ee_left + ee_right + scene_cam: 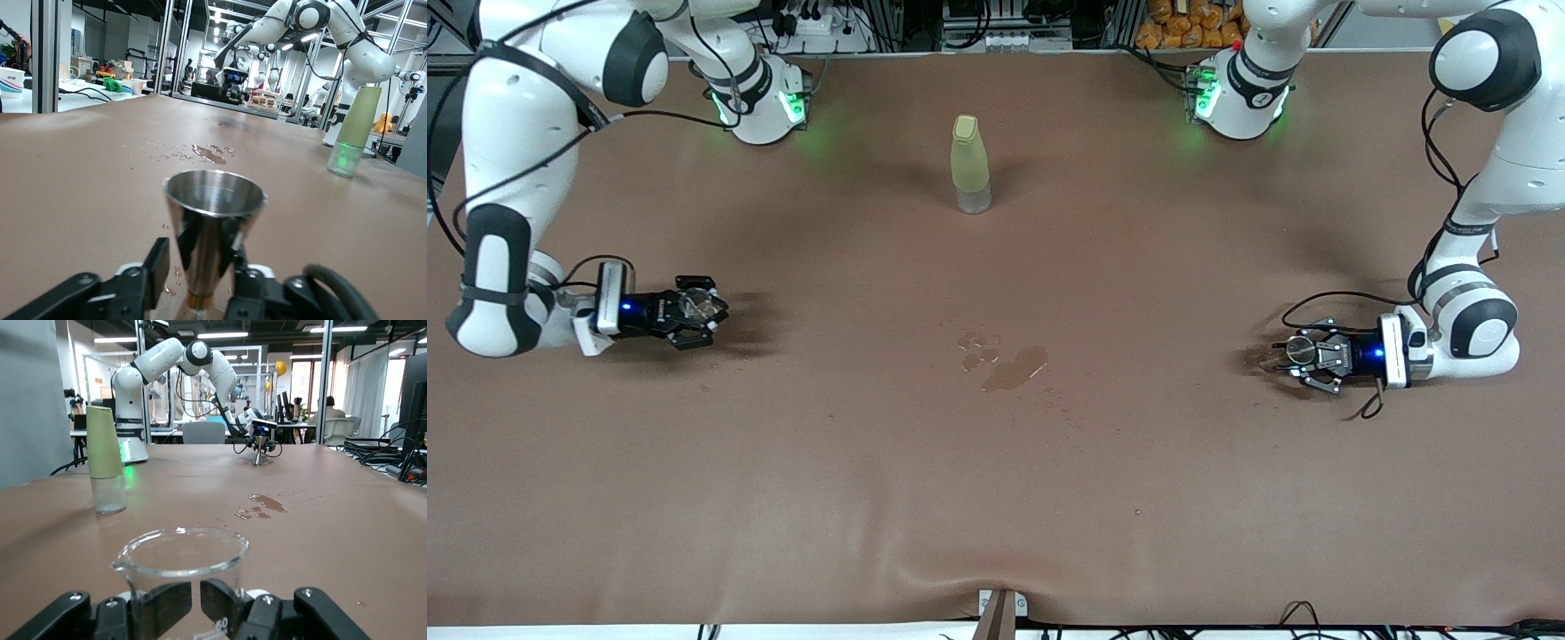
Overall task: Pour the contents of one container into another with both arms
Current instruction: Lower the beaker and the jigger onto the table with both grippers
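The clear beaker hangs above the brown table, apart from its shadow. It would drop if my right gripper opened now, so I should lower the beaker about 9 cm first, then let go.
A steel cone-shaped cup point(213, 200) stands upright on the brown table point(996, 498) toward the left arm's end, also seen as the cup point(1300, 351). My left gripper point(200, 257) is open around its narrow foot, with a clear gap between one finger point(157, 263) and the cup. The left gripper point(1288, 356) lies low at the table. Toward the right arm's end, my right gripper point(710, 309) is shut on a clear glass beaker point(696, 305). The beaker point(180, 553) is upright and looks empty, with the right gripper point(195, 600) at its lower part.
A bottle with a pale green sleeve point(971, 164) stands mid-table, nearer the robots' bases; it also shows as the bottle point(353, 127) and the bottle point(105, 463). A small puddle with droplets point(1014, 364) lies mid-table between the grippers. A clamp point(1000, 609) sits at the table's front edge.
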Action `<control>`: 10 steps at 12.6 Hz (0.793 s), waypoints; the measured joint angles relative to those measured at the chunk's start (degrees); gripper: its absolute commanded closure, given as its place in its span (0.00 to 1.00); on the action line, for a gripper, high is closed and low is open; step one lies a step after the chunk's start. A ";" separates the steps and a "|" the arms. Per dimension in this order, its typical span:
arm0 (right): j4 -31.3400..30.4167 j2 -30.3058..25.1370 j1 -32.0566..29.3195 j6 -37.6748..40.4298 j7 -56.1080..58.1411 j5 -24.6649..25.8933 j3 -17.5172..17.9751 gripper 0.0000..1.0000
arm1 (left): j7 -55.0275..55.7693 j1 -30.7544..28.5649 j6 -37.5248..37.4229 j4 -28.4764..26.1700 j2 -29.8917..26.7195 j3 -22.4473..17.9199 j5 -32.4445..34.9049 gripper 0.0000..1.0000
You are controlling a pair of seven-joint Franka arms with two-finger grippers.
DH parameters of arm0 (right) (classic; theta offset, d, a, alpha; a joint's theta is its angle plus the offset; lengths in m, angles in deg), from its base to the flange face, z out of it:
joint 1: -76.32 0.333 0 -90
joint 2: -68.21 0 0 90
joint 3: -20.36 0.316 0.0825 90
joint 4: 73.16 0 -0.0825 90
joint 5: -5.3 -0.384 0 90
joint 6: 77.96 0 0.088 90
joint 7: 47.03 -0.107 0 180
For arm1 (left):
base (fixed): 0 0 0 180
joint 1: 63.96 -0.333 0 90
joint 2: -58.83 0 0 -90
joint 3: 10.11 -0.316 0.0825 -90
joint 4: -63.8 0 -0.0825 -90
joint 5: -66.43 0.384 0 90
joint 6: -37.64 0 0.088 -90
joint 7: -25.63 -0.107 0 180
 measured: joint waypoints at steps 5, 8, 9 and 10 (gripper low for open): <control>2.39 6.13 -0.30 -0.56 0.79 -4.50 2.10 1.00 | 0.00 -0.01 0.00 0.03 0.00 -0.01 0.45 0.38; 2.96 7.40 -0.55 -2.66 1.17 -5.60 2.66 1.00 | 0.00 -0.42 0.00 0.32 0.00 -0.27 1.33 0.32; 3.20 7.61 -0.82 -3.62 1.18 -5.61 3.10 1.00 | 0.00 -1.04 0.00 0.46 -0.01 -0.31 1.99 0.32; 3.40 7.79 -1.16 -4.70 1.26 -5.61 3.56 1.00 | 0.00 -1.75 -0.10 0.57 -0.02 -0.32 2.26 0.32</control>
